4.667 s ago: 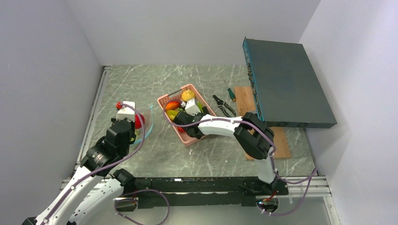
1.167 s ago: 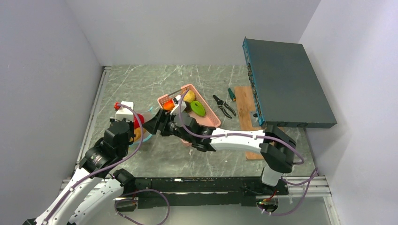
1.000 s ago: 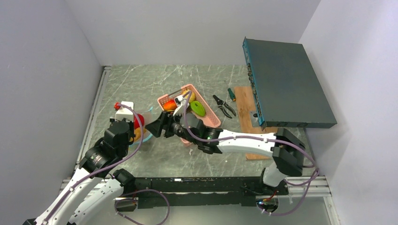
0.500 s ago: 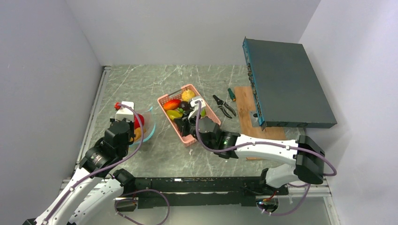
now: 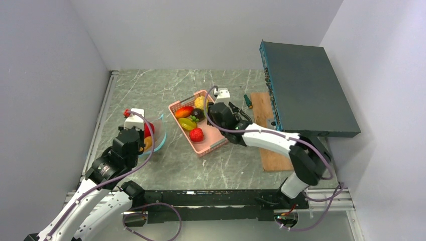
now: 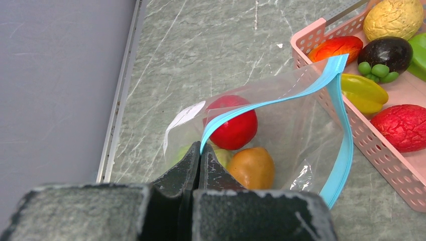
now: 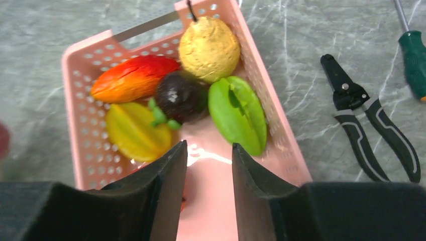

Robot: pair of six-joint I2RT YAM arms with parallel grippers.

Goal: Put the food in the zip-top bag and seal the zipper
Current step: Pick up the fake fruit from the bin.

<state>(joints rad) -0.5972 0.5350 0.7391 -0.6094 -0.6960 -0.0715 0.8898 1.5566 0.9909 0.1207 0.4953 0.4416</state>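
The right gripper goes to the yellow bumpy piece (image 7: 209,48) next and grabs its thin dark stem (image 7: 192,11), so its body stays free to enter the zip-top bag.
The zip-top bag (image 6: 296,130) lies left of the pink basket, mouth held open. My left gripper (image 6: 200,150) is shut on its teal zipper (image 6: 281,98); it also shows in the top view (image 5: 144,131). Inside the bag are red (image 6: 233,123), orange (image 6: 251,168) and green pieces of food. My right gripper (image 7: 209,148) is open and empty just above the basket (image 7: 90,125). In the basket are a yellow bumpy piece (image 7: 209,48), a red-orange one (image 7: 133,76), a dark purple one (image 7: 180,95), a green one (image 7: 238,113), a yellow one (image 7: 135,133) and a red one (image 5: 196,134).
Black-handled pliers (image 7: 369,128) and a green-handled screwdriver (image 7: 414,55) lie right of the basket. A wooden board (image 5: 274,145) and a large dark flat box (image 5: 306,90) stand at the right. Walls close the left, back and right sides.
My right gripper has pulled back from the bag's mouth, across the basket, to the basket's far right side. My left gripper has kept its hold on the zipper.
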